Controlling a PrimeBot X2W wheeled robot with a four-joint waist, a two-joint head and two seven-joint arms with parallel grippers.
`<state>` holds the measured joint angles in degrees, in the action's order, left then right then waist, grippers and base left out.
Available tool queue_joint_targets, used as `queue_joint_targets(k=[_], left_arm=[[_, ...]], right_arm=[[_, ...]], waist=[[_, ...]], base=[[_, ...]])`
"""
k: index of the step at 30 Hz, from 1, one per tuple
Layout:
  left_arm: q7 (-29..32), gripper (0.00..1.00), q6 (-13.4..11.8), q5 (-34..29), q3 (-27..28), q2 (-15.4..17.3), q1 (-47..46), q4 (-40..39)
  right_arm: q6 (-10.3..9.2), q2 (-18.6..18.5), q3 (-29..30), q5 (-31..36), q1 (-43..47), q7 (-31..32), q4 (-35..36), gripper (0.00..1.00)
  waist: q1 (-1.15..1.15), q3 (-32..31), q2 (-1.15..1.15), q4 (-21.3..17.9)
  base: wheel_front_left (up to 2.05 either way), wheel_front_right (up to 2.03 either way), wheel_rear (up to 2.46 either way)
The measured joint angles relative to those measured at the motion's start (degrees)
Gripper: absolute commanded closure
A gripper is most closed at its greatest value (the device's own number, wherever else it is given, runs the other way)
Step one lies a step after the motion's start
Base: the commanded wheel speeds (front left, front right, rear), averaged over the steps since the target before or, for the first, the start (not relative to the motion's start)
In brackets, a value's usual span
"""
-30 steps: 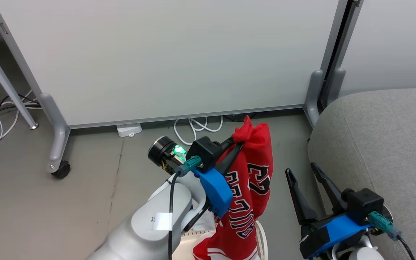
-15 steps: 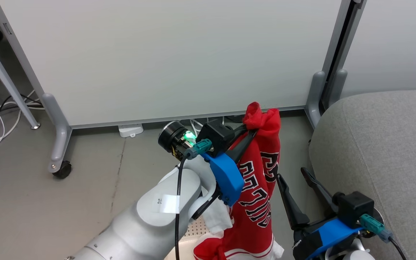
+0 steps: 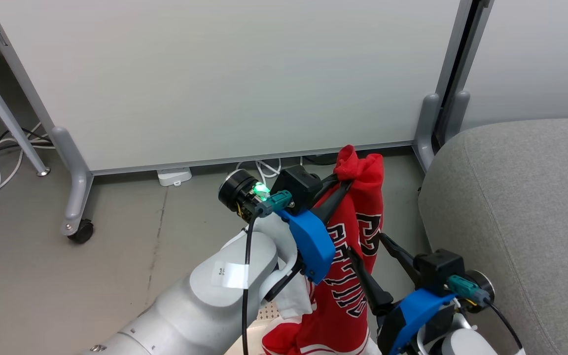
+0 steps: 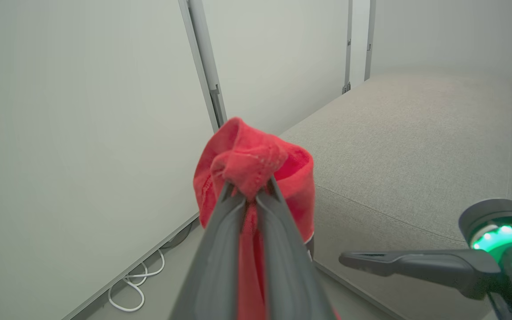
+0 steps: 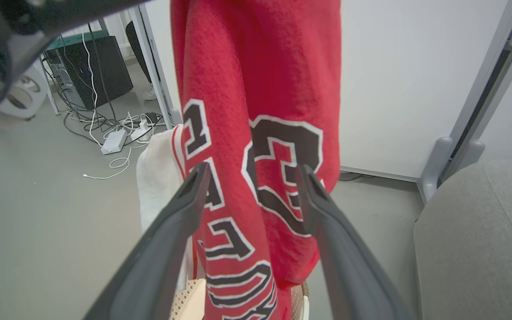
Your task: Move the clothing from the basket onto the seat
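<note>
My right gripper is going to grab the red jersey next by its hanging lettered front, to move the jersey onto the seat.
My left gripper is shut on the bunched top of the clothing, a red jersey with black and white lettering, which hangs down from it. White fabric hangs beside the jersey's lower part. A corner of the perforated basket shows under the cloth. My right gripper is open, its fingers on either side of the hanging jersey's front at the number. The grey seat lies just to the right.
A white partition panel on grey wheeled feet stands behind, with white cables and a power adapter on the floor below it. More cables and a dark box lie at the left.
My left gripper has lifted the jersey up and to the right. My right gripper has moved left, from beside the seat to the hanging jersey, still open.
</note>
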<state>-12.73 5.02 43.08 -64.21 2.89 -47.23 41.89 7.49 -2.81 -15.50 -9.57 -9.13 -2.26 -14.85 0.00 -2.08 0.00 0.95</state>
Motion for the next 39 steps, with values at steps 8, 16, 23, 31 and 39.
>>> queue_joint_targets(k=[8,16,23,31,39], left_arm=[[-0.5,1.00,-0.4,2.1,-2.4,0.0,-1.3,-0.6],[-1.0,1.00,-0.8,4.0,-4.7,0.0,-2.1,-1.1],[-1.2,1.00,-0.9,5.4,-6.1,0.0,-2.8,-0.5],[-1.5,1.00,-1.2,6.4,-6.9,0.0,-3.1,-0.1],[-1.6,1.00,-1.4,7.4,-7.4,0.0,-3.4,0.3]], right_arm=[[0.00,0.0,-3.9,-2.2,-7.0,1.0,-10.1,0.00],[0.00,0.0,-8.3,-6.2,-13.3,-0.8,-19.4,0.00],[0.00,0.0,-10.6,-8.1,-16.5,-3.0,-25.3,1.00],[0.00,0.0,-11.8,-9.5,-17.9,-4.9,-28.3,1.00],[0.00,0.0,-12.7,-10.2,-18.6,-5.9,-29.8,1.00]], waist=[[0.00,0.2,0.00,0.4],[0.00,0.5,0.00,1.4],[0.00,0.7,0.00,1.7],[0.00,0.6,0.00,1.4],[0.00,0.6,0.00,1.2]], base=[[0.00,0.00,0.00],[0.00,0.00,0.00],[0.00,0.00,0.00],[0.00,0.00,0.00],[0.00,0.00,0.00]])
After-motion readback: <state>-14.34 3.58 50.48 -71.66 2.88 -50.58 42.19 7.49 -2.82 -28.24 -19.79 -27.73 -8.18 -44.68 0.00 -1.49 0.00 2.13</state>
